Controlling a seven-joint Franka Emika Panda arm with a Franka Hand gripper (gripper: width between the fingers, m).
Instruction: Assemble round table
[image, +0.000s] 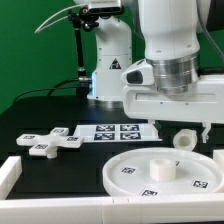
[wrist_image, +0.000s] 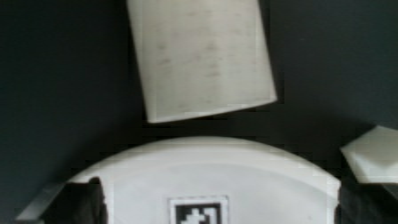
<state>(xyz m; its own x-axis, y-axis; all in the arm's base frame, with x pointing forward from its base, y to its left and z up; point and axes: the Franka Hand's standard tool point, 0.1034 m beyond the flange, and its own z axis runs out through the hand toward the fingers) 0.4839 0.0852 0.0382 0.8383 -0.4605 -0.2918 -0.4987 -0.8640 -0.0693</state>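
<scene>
My gripper should next take hold of the post by its rounded sides, so that it can stand the post (image: 185, 140) on the disc's raised middle (image: 162, 169).
The large round rimmed disc (image: 165, 172) lies at the front of the table with a raised hub in its middle. The short cylindrical post (image: 185, 140) lies on its side just behind it. The cross-shaped foot piece (image: 50, 142) lies at the exterior view's left. My gripper (image: 190, 128) hangs near the post, mostly hidden by the white wrist body. In the wrist view the disc's rounded white top (wrist_image: 205, 175) with its tag fills the space between my dark fingers (wrist_image: 68, 202), and my gripper (wrist_image: 205, 205) looks open, one finger on each side.
The marker board (image: 120, 131) lies behind the disc, between the foot piece and the post. A white rail (image: 40, 185) runs along the table's front and left. The wrist view shows a blurred white strip (wrist_image: 205, 60) and a white corner (wrist_image: 374, 155).
</scene>
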